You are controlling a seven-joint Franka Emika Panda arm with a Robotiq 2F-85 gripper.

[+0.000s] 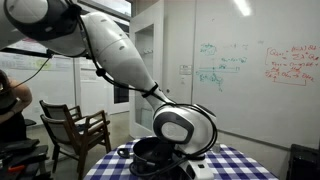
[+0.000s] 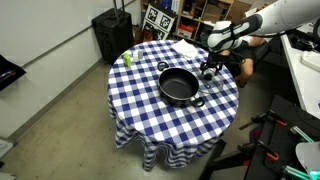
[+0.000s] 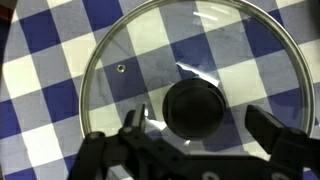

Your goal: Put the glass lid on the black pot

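Note:
My gripper would come up empty and leave the glass lid lying if I lifted it now, because checked cloth shows between each spread finger and the black knob (image 3: 195, 108).
The glass lid (image 3: 130, 50) lies flat on the blue-and-white checked tablecloth and fills the wrist view. It has a thin metal rim, a small vent hole and a black centre knob (image 3: 195, 108). My gripper (image 3: 200, 125) is open right above it, with one finger on each side of the knob and neither touching it. In an exterior view my gripper (image 2: 209, 68) hangs low over the table just beyond the black pot (image 2: 180, 86), which stands uncovered at the table's middle. The pot also shows in an exterior view (image 1: 148, 150), partly behind my arm.
The round table (image 2: 150, 115) carries a small green item (image 2: 127, 58) and a white cloth (image 2: 185, 48) at its far side. A black case (image 2: 112, 35) stands on the floor beyond. A wooden chair (image 1: 75, 130) and a person (image 1: 10, 100) are nearby.

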